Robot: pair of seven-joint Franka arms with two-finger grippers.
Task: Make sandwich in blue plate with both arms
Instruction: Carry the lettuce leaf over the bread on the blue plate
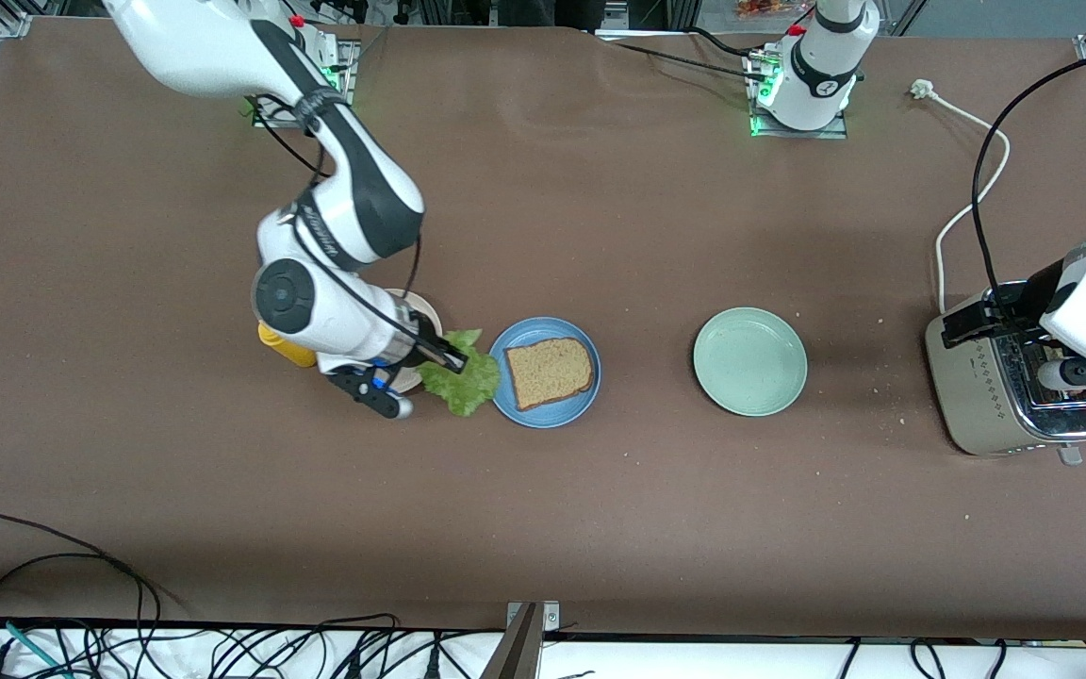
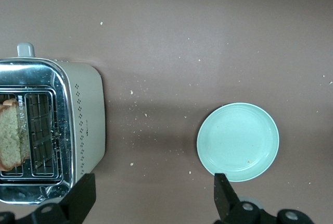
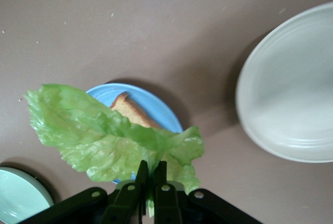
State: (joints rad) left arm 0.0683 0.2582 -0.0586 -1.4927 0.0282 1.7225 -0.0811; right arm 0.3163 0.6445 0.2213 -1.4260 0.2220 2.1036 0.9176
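The lettuce leaf (image 1: 461,376) hangs beside the bread slice, so it is too early to release. My right gripper should move the leaf about 12 cm across, over the bread, and about 10 cm down before releasing it.
The blue plate (image 1: 545,372) holds one brown bread slice (image 1: 549,372) near the table's middle. My right gripper (image 1: 453,360) is shut on a ruffled green lettuce leaf (image 1: 461,376) and holds it just beside the blue plate, toward the right arm's end. In the right wrist view the lettuce (image 3: 109,135) hangs from the closed gripper (image 3: 152,169) in front of the blue plate (image 3: 156,107) and bread (image 3: 131,112). My left gripper (image 2: 153,190) is open and empty over the table beside the toaster (image 1: 1014,387). A second bread slice (image 2: 11,140) sits in a toaster slot.
A pale green plate (image 1: 749,361) lies between the blue plate and the toaster. A beige-white plate (image 3: 291,94) and a yellow bottle (image 1: 285,346) sit under the right arm. A white power cord (image 1: 962,179) runs from the toaster. Crumbs are scattered near the toaster.
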